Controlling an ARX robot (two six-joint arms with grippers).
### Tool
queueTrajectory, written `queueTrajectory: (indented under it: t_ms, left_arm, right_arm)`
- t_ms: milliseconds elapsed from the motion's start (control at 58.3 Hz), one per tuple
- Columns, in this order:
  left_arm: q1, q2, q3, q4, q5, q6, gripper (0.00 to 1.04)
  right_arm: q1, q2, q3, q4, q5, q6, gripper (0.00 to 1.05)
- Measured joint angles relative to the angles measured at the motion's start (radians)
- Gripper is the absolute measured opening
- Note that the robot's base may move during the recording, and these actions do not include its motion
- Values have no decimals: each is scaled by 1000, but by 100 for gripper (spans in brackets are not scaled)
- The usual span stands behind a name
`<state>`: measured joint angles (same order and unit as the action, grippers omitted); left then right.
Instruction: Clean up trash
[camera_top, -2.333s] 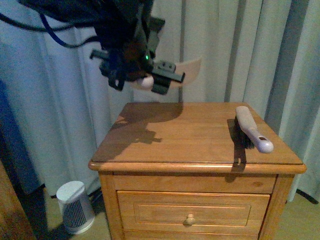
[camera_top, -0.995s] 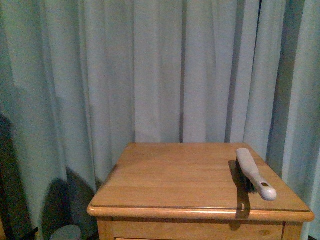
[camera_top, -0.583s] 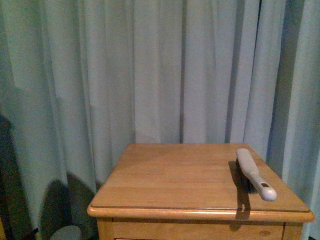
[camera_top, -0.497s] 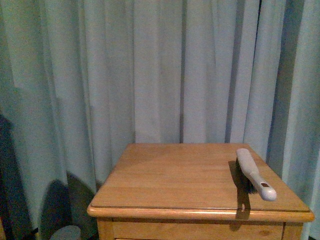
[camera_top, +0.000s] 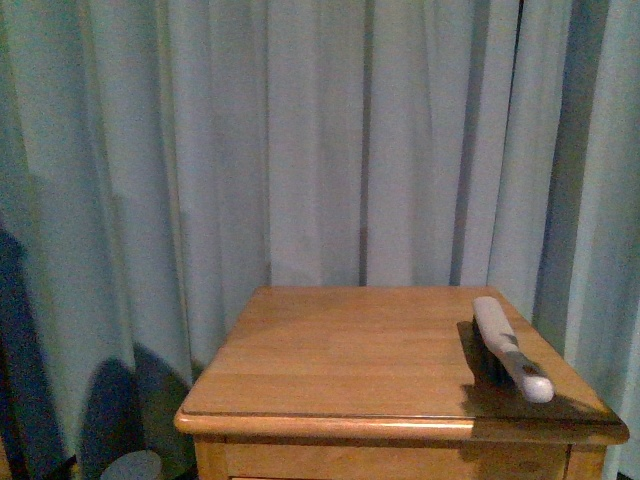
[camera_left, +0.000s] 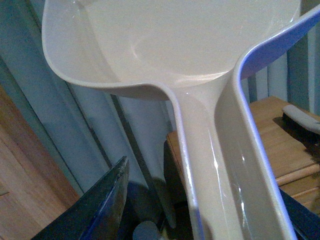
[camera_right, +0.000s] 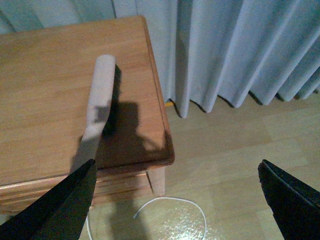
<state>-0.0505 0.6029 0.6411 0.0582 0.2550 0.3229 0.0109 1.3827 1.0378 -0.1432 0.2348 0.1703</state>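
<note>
My right gripper will reach the brush and grab its pale handle (camera_top: 525, 374), which stands off the wood; dark bristles crowd under the brush's head.
No trash shows in any view. The beige dustpan (camera_left: 165, 45) fills the left wrist view, its pan empty and its long handle running back between the jaws. My left gripper (camera_left: 210, 200) is shut on that handle, off the left side of the wooden nightstand (camera_left: 285, 160). My right gripper (camera_right: 176, 166) is open with nothing between its fingers. It hangs above the nightstand's (camera_right: 40, 100) right front corner and the floor beside it. Neither arm appears in the front view.
A hand brush (camera_top: 508, 347) with a pale handle lies along the nightstand's (camera_top: 340, 360) right side, also seen as the brush (camera_right: 98, 95) from the right wrist. Pale curtains (camera_top: 300, 140) hang behind. A white cable (camera_right: 170, 202) loops on the wood floor (camera_right: 240, 150). A small round grey object (camera_top: 132, 466) stands low left.
The left arm with the dustpan has left the front view, and that view has shifted upward. A shadow now covers the nightstand's right front corner and the brush's handle end.
</note>
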Motion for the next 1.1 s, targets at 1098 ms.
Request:
queueTrajectory:
  t_ms: [1098]
  left_arm:
    - [0,0,0,0,0,0,64]
  right_arm:
    - [177,662,423,-179,54,365,97]
